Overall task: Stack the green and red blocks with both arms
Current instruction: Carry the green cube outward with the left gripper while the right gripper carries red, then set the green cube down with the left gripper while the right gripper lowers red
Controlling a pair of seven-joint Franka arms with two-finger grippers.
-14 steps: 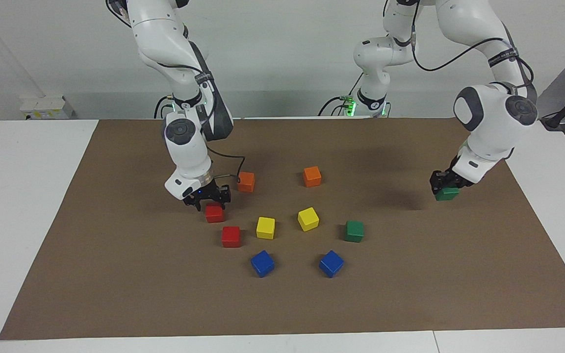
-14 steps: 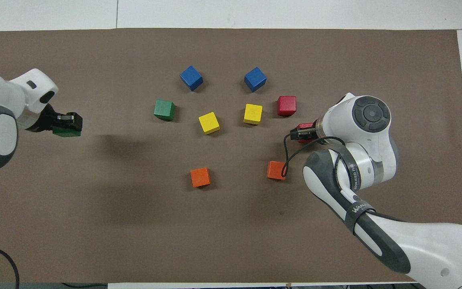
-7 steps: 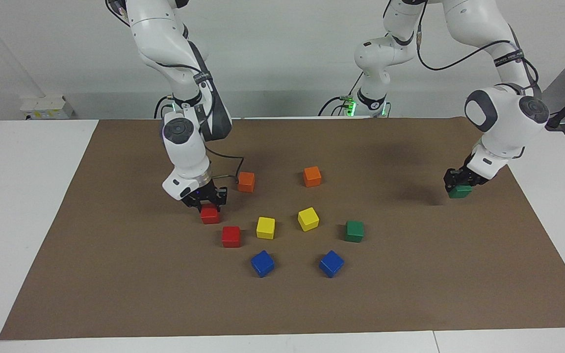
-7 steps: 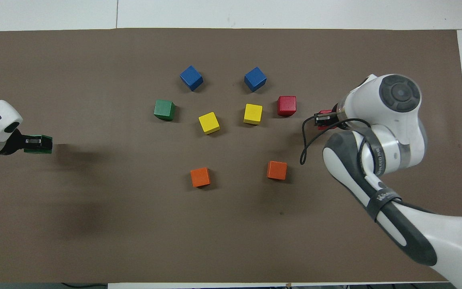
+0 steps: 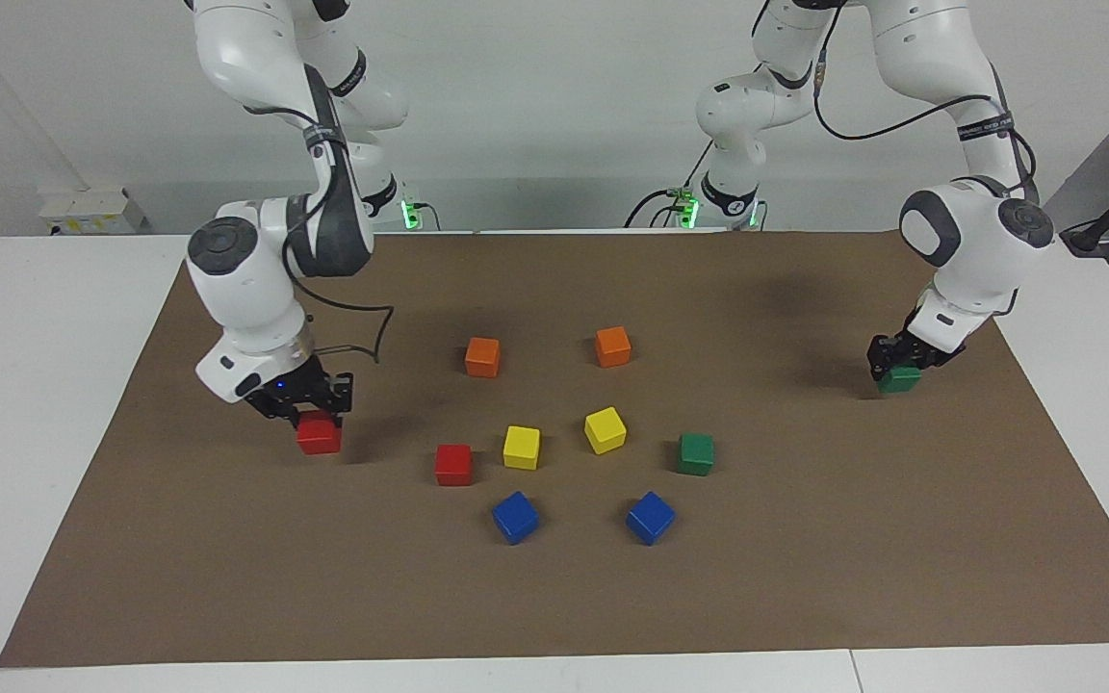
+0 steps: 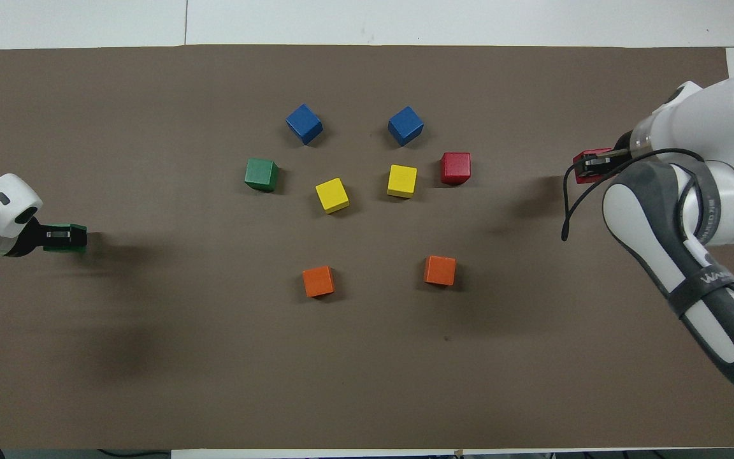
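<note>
The robot's right gripper should keep hold of the block and lower it about 7 cm before letting go, because the red block (image 6: 586,179) hangs above the brown mat and its shadow is apart from it.
My right gripper (image 5: 316,420) is shut on a red block (image 5: 319,435) and holds it low over the brown mat, toward the right arm's end of the table; the block also shows in the overhead view (image 6: 587,166). My left gripper (image 5: 899,364) is shut on a green block (image 5: 899,379) just above the mat near the left arm's end; this block also shows in the overhead view (image 6: 64,229). A second red block (image 5: 453,464) and a second green block (image 5: 696,453) rest on the mat among the other cubes.
Two orange cubes (image 5: 482,356) (image 5: 612,346) lie nearer to the robots. Two yellow cubes (image 5: 521,447) (image 5: 605,429) sit in the middle and two blue cubes (image 5: 515,517) (image 5: 650,517) farther out. The brown mat (image 5: 227,577) covers the white table.
My right gripper has carried the red block away from the cubes toward the right arm's end. My left gripper has carried the green block toward the left arm's end and lower.
</note>
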